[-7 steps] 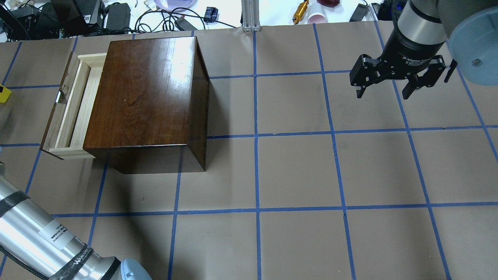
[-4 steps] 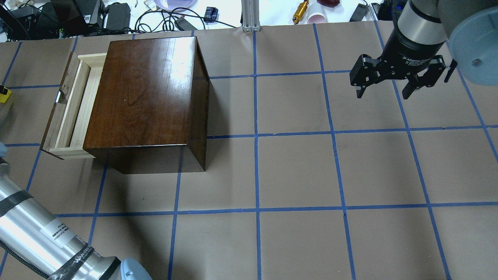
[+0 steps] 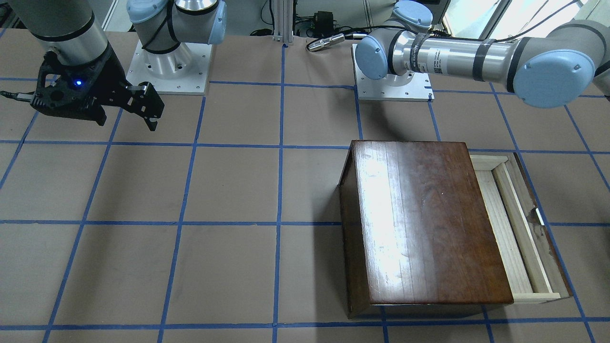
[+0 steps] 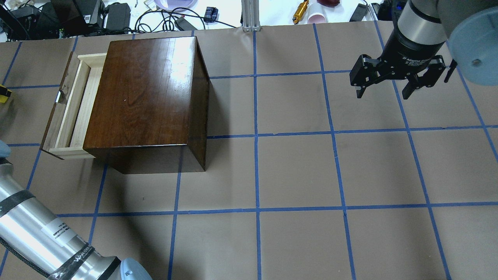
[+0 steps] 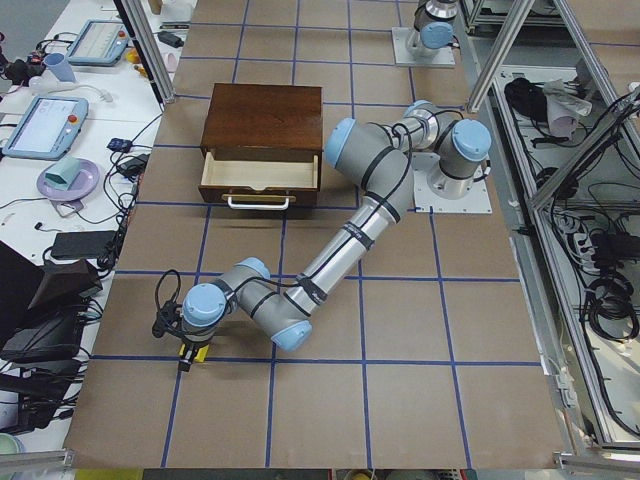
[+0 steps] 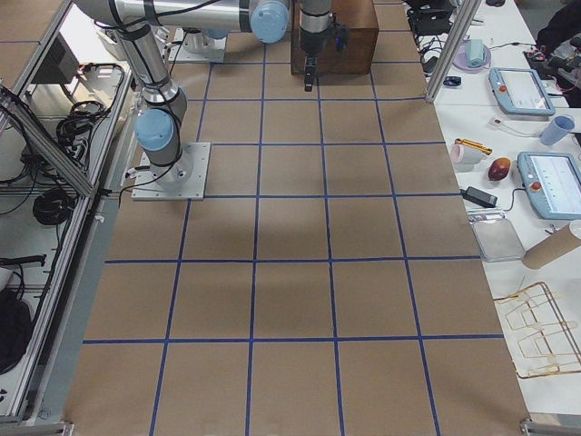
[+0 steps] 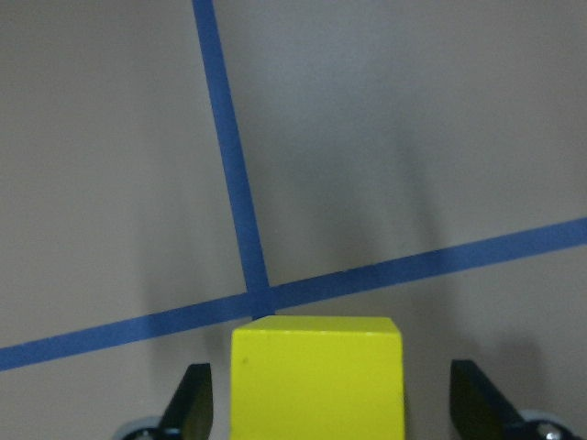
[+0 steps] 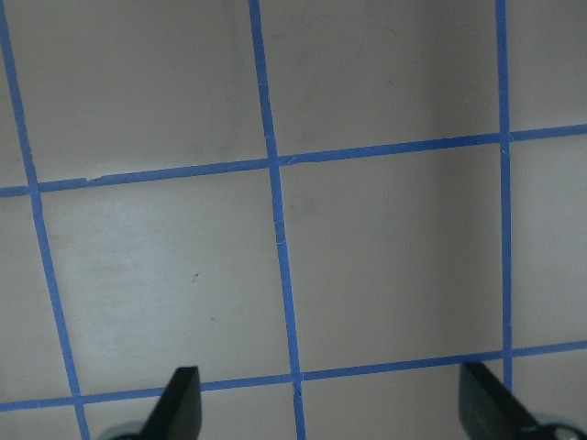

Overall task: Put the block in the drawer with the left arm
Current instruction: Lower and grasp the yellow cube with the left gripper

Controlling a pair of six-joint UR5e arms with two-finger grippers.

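Note:
The left gripper grabs the yellow block by its opposite sides next, to place it in the open drawer (image 3: 507, 228).
The yellow block (image 7: 316, 376) sits on the brown table paper at a blue tape crossing, far out from the drawer (image 4: 74, 105); a sliver of it shows at the overhead view's left edge (image 4: 3, 96). My left gripper (image 7: 330, 408) is open and straddles the block, with a gap on each side. It also shows in the exterior left view (image 5: 187, 348). The drawer is pulled partly out of the dark wooden box (image 4: 144, 93) and its pale tray looks empty. My right gripper (image 4: 385, 91) is open and empty, hovering at the far right.
The box (image 3: 424, 224) stands on the table's left half, with the drawer's front panel and knob (image 5: 260, 202) facing my left gripper. Cables, cups and tablets lie beyond the table's far edge (image 4: 175, 15). The left arm's forearm (image 4: 35, 233) crosses the near left corner.
The left forearm has slid slightly right in the overhead view, and less of the yellow block shows at the left edge. The right arm has barely moved.

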